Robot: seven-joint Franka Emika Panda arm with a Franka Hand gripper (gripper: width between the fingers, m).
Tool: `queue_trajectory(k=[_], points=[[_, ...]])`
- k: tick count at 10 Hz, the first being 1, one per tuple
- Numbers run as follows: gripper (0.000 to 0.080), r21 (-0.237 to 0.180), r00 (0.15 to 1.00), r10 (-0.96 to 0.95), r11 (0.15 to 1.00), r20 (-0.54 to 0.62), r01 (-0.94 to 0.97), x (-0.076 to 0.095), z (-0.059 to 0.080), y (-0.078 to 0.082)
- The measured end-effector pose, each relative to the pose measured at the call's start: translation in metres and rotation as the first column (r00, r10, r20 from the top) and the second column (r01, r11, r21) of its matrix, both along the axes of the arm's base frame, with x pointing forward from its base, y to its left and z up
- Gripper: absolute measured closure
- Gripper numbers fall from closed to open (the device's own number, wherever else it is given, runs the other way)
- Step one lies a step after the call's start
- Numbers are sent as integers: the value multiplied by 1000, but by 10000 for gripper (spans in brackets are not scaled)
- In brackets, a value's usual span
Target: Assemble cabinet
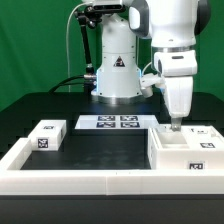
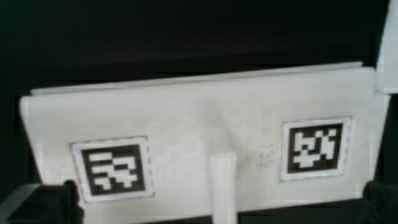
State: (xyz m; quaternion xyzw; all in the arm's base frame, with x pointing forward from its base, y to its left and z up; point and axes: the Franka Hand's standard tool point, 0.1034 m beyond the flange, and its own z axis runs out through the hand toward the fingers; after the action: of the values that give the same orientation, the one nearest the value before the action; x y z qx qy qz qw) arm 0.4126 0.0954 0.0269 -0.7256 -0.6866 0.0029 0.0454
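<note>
The cabinet's tagged white side needs to be grabbed next by the thin white divider (image 2: 224,186). Then my gripper can assemble the cabinet (image 2: 205,115).
The cabinet (image 1: 170,158) is a large white box with an inner compartment at the exterior view's right, with a tag on its front face. My gripper (image 1: 175,124) hangs straight down over the cabinet's rear part, fingertips just above its top. In the wrist view the cabinet (image 2: 205,115) fills the frame as a white face with two tags and a thin white upright handle (image 2: 219,188). My gripper (image 2: 205,214) is open and empty, its dark fingers (image 2: 25,205) at the frame's two lower corners, one on each side of the handle.
A small white tagged block (image 1: 46,134) lies at the exterior view's left. The marker board (image 1: 110,122) lies in front of the robot base. Another tagged white piece (image 1: 203,131) sits by the cabinet's far right. A long low white border wall (image 1: 70,178) runs along the front.
</note>
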Motion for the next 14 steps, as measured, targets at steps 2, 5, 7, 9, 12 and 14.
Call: queue_trajectory(k=[2,5,7,9,12,14], points=[[3,4,1000,-1,1000,-13,1,-4,-7,1],[94,4,1000,-19,1000,-18,19,-5,-9,4],[276,4,999,-25,1000,-26,25,-7,-12,1],[607,5,999,-27,1000,-34,27,-9,-15,0],[726,7,999,-31,999,-26,31,-7,-15,-1],[726,7,999,-31,1000,-24,31,-7,-14,-1]])
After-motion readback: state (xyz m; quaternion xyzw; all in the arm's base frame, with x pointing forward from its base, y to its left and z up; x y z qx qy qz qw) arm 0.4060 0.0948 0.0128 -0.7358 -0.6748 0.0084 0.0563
